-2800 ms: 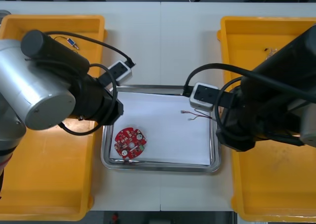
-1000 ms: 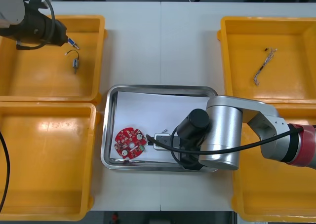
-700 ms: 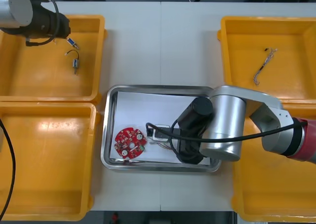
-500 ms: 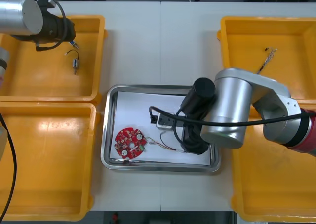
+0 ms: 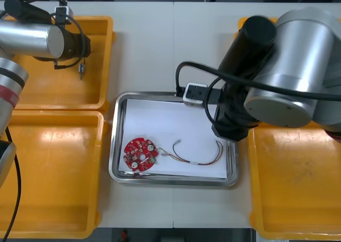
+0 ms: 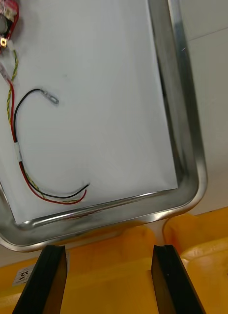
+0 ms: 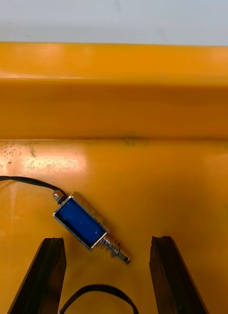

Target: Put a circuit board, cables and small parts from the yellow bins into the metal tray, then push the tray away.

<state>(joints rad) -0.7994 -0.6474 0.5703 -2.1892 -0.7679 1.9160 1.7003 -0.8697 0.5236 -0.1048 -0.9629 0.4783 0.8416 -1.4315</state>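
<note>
A springy round plunger (image 7: 115,249) sticks out of one end of the small metal part, so my left gripper needs to grab it next by its flat-sided blue body (image 7: 81,222).
The metal tray (image 5: 120,140), white inside, holds a round red circuit board (image 5: 140,154) and a red and yellow cable (image 5: 196,155). My right arm (image 5: 277,71) hangs over the tray's right edge. The right gripper (image 6: 109,279) is open with nothing between its fingers, above the bin wall just outside a tray corner (image 6: 192,196), and the cable (image 6: 16,147) lies beyond it. My left arm (image 5: 40,39) reaches over the far left bin (image 5: 32,87). The left gripper (image 7: 109,277) is open, and a small metal part (image 7: 83,224) with a blue body lies just ahead of its fingers.
Yellow bins flank the tray: the near left one (image 5: 53,172) and the near right one (image 5: 298,188) are bare inside. A thin black cable (image 7: 25,181) runs from the small part across the bin floor. The bin's far wall (image 7: 114,108) rises close behind the part.
My right arm has lifted and drawn back from the tray's middle to its right edge, leaving the red and yellow cable on the tray. The left arm has slid right, over the small part.
</note>
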